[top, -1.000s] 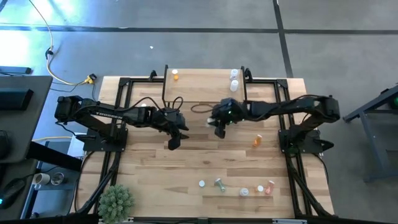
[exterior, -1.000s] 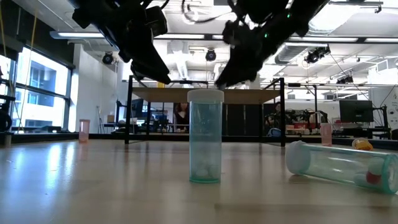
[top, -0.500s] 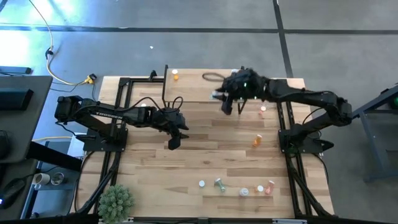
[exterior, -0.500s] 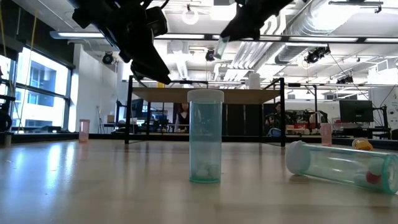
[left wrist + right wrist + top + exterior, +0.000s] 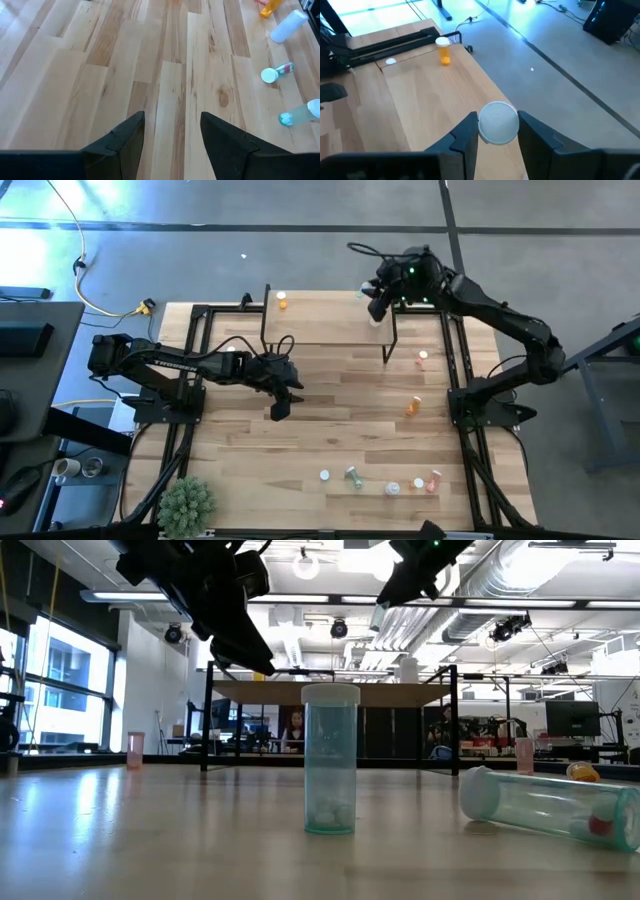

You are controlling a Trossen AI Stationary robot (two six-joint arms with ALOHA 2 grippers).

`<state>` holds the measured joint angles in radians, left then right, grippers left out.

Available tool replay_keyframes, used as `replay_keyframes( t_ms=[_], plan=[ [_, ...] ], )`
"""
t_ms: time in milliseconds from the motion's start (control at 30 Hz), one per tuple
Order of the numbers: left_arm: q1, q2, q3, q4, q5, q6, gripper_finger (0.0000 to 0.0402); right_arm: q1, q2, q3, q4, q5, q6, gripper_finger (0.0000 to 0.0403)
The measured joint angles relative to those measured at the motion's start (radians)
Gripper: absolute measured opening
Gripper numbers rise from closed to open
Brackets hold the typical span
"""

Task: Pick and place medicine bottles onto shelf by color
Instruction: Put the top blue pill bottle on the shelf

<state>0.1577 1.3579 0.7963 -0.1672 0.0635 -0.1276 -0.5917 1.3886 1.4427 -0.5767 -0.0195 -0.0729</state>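
Note:
The pale bottle under its white cap (image 5: 366, 287) hangs above the shelf board (image 5: 325, 320), so it's too early to let go. I should lower my right gripper about 11 cm first, then release the bottle on the board.
The shelf (image 5: 330, 330) is a light-wood board on black legs at the table's far edge. An orange bottle (image 5: 282, 301) stands on its left end and also shows in the right wrist view (image 5: 443, 51). My right gripper (image 5: 377, 305) is above the shelf's right end, shut on a white-capped pale bottle (image 5: 497, 122). My left gripper (image 5: 281, 408) hangs open and empty over the table's middle. Loose bottles lie on the table: a pink one (image 5: 422, 358), an orange one (image 5: 413, 406), and several near the front edge (image 5: 352, 474). My right gripper pinches the pale bottle between its two fingers (image 5: 465, 132), just below its white cap (image 5: 506, 131). The cap faces the wrist camera and hides the bottle's body. The bottle is lifted clear above the shelf board.
A green plant (image 5: 187, 502) stands at the near left corner. In the low view a greenish bottle (image 5: 330, 760) stands upright and another (image 5: 550, 805) lies on its side near the front. Black frame rails (image 5: 190, 380) run along both table sides.
My right gripper has gone up and toward the table's far edge, from over the table's middle to above the shelf's right end. It carried the pale bottle clear of the table and stayed shut on it.

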Motion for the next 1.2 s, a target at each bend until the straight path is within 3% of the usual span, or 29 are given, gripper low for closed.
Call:
replay_keyframes(
  t_ms=[600, 1200],
  plan=[
    [0.000, 0.000, 0.000, 0.000, 0.000, -0.018, 0.0184, -0.036, 0.251, 0.134, -0.089, -0.038, -0.039, 0.0106],
    [0.000, 0.000, 0.000, -0.001, 0.000, -0.018, 0.0184, -0.076, 0.342, 0.136, -0.139, -0.065, -0.014, 0.0106]
  ],
)
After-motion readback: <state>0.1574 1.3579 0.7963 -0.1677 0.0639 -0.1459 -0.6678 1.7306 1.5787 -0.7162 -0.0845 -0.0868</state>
